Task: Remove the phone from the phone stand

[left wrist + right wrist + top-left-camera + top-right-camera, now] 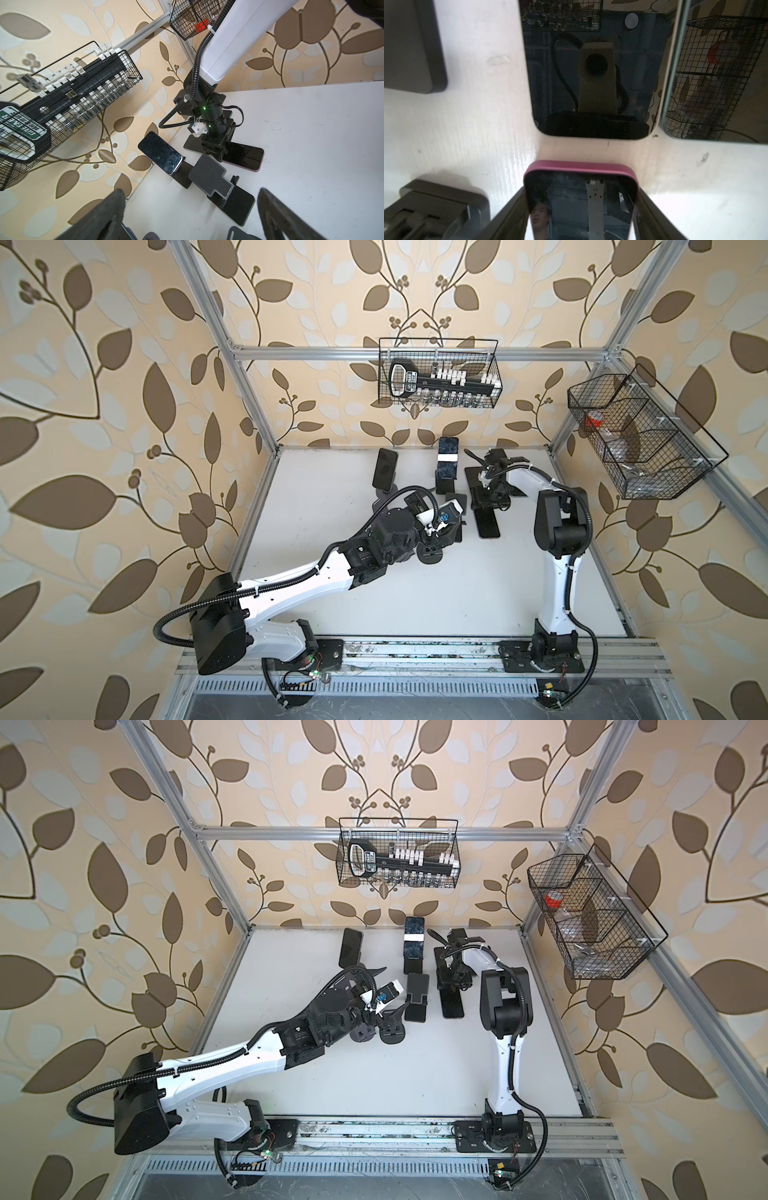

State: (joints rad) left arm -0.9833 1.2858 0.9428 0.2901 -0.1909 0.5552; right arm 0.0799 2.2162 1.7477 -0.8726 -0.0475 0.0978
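The right gripper needs to open, because the dark phone [488, 524] is lying flat on the white table.
My right gripper [580, 207] is shut on the short end of a dark phone [579, 170] with a pink edge. In both top views that phone [488, 524] lies low and flat on the white table, in front of the right gripper [490, 499]. Another glossy black phone sits just beyond the phone's end. My left gripper [191, 224] is open and empty, its fingers [104, 216] spread wide short of an empty stand with a grey textured rest [212, 180]. In a top view the left gripper [390, 992] hovers beside that stand [417, 996].
Two more phones lean on stands at the back: a black one [385, 468] and one with a white band [448, 462]. Another glossy phone [716, 83] lies beside the one just beyond the pink-edged phone's end. Wire baskets hang on the back wall [438, 373] and right frame [644, 435].
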